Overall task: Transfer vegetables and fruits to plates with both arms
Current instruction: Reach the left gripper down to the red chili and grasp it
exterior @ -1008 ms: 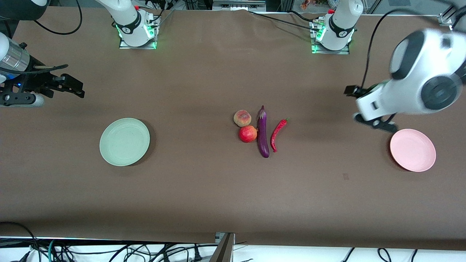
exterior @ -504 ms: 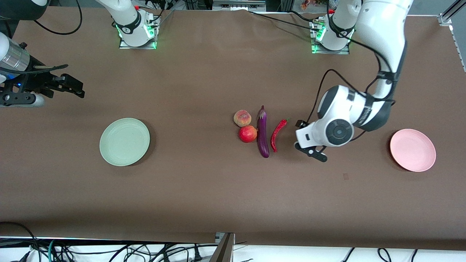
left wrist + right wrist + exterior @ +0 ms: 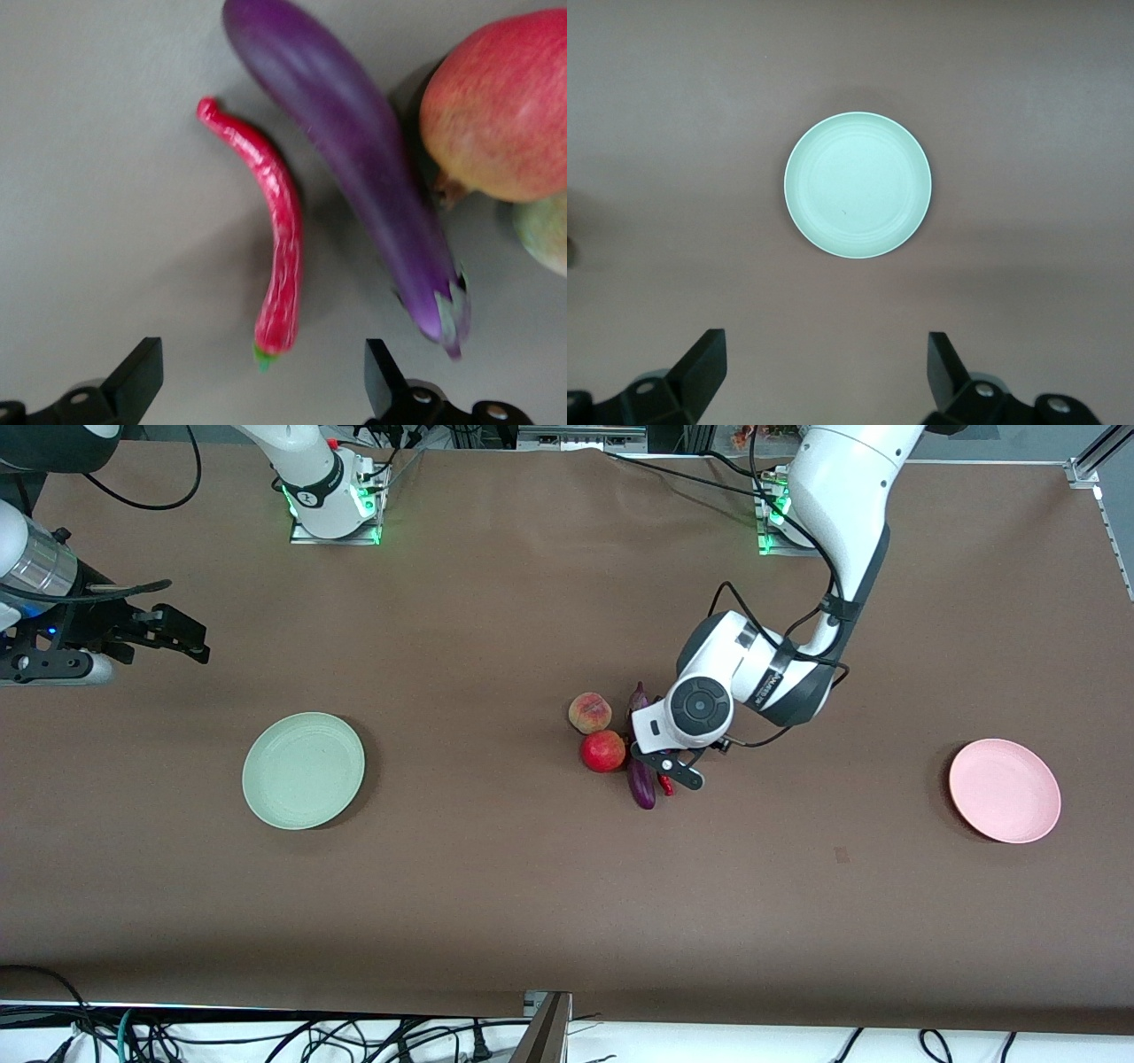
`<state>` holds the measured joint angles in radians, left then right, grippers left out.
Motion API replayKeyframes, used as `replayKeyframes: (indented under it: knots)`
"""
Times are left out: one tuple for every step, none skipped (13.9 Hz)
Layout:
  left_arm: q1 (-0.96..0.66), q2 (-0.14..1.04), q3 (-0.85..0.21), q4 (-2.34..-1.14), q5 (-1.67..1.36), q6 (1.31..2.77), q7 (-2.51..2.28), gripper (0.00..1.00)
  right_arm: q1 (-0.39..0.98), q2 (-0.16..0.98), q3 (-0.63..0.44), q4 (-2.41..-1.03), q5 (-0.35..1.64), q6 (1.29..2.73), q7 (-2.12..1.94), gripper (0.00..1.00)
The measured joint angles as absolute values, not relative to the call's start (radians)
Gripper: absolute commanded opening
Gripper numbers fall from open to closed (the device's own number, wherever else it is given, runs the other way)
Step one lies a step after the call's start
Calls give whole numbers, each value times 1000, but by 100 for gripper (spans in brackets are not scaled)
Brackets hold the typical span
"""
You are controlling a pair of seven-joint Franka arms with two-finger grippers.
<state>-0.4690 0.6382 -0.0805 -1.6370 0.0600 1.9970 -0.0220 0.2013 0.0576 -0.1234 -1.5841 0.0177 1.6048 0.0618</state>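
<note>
My left gripper's fingers stand high above the red chili pepper's stem end [image 3: 276,334] with only air between, so it comes down next before it closes.
The purple eggplant [image 3: 641,789] and the red chili pepper [image 3: 664,784] lie side by side mid-table, both partly hidden under my left arm. The peach [image 3: 590,712] and the red pomegranate-like fruit [image 3: 603,750] sit beside the eggplant. My left gripper [image 3: 671,771] hangs open and empty over the chili. In the left wrist view the chili [image 3: 279,266] lies just ahead of the open left gripper [image 3: 261,376], with the eggplant [image 3: 354,168], the red fruit [image 3: 500,115] and the peach [image 3: 545,232] alongside. My right gripper [image 3: 188,640] waits open near the pale green plate [image 3: 304,770]. The right wrist view shows the open right gripper [image 3: 824,359] and that plate [image 3: 858,184].
The pink plate [image 3: 1005,789] lies empty toward the left arm's end of the table. The brown table cover [image 3: 496,886] spreads bare between the plates and the produce. Cables hang along the table edge nearest the front camera.
My left arm has swung from above the pink plate across to the produce and lowered over the chili and eggplant. The right arm has barely moved.
</note>
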Motion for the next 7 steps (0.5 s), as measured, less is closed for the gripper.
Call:
replayKeyframes:
  knots:
    - [-473,647,-80,-1657,89,2036,-28,100,201,58,-123,-1584,18,1606,62,100]
    - [-473,656,-80,-1673,103,2063,-30,100,201,58,-123,-1584,18,1606,62,100]
    - [-474,664,-80,-1684,109,2076,-30,100,201,58,-123,-1584,18,1606,62,100]
    - [-474,671,-80,-1689,113,2080,-30,100,201,58,-123,-1584,18,1606,62,100]
    - [-477,678,-80,-1693,115,2082,-30,81,201,58,-123,-1584,18,1607,62,100]
    - [-479,683,-80,-1697,115,2085,-30,47,201,58,-123,-1584,18,1607,62,100]
    - [-481,685,-80,-1697,116,2088,-30,12,201,58,-123,-1584,18,1607,62,100]
